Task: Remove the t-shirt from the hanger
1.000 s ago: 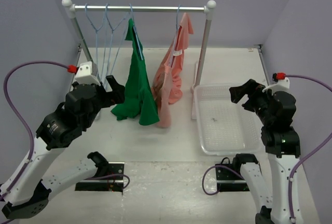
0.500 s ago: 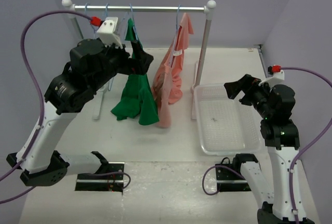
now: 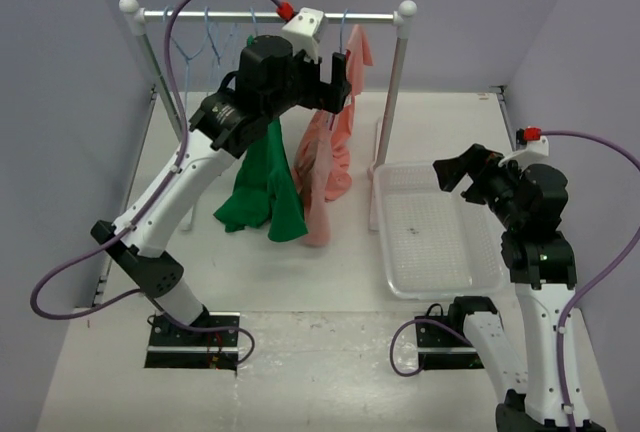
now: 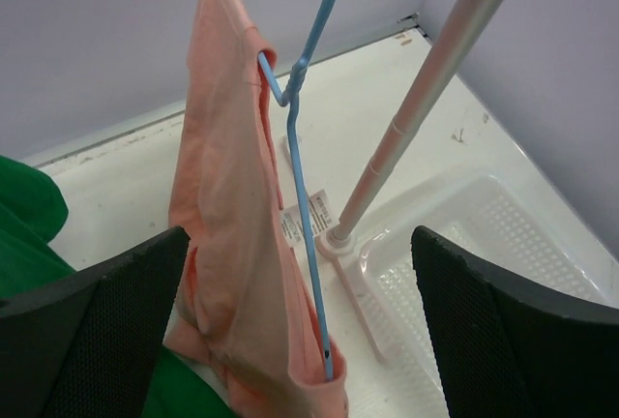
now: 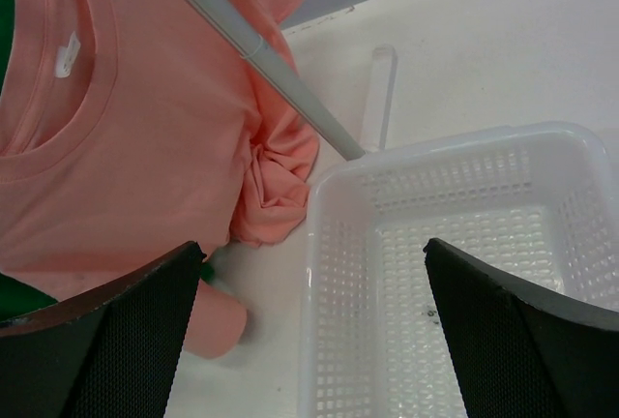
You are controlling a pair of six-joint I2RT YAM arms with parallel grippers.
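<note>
The light-blue hanger should be grabbed next with my left gripper by its twisted neck below the hook [image 3: 341, 48] [image 4: 295, 79], and this leaves the pink t-shirt free to remove.
The salmon-pink t-shirt [image 3: 330, 147] hangs bunched on a light-blue wire hanger [image 3: 343, 24] near the right end of the rail. My left gripper [image 3: 335, 82] is raised to rail height just left of it, open. In the left wrist view the hanger [image 4: 303, 186] and the t-shirt [image 4: 227, 195] sit between the wide-apart fingers of my left gripper [image 4: 300, 234], touching neither. A white label shows beside the wire. My right gripper [image 3: 462, 167] hovers open above the basket, with nothing in it. Its wrist view looks past my right gripper [image 5: 311, 244] at the t-shirt [image 5: 145, 147].
A dark green t-shirt [image 3: 262, 182] hangs left of the pink one, and several bare blue hangers [image 3: 200, 42] hang further left on the grey rail [image 3: 270, 17]. The rail's right post [image 4: 426, 99] stands beside a white plastic basket [image 3: 430, 165], seen too in the right wrist view [image 5: 435, 142].
My left arm has swung up from low on the left to the rail, ending beside the pink t-shirt. The right arm rose slightly, then held still. Both grippers stayed open.
</note>
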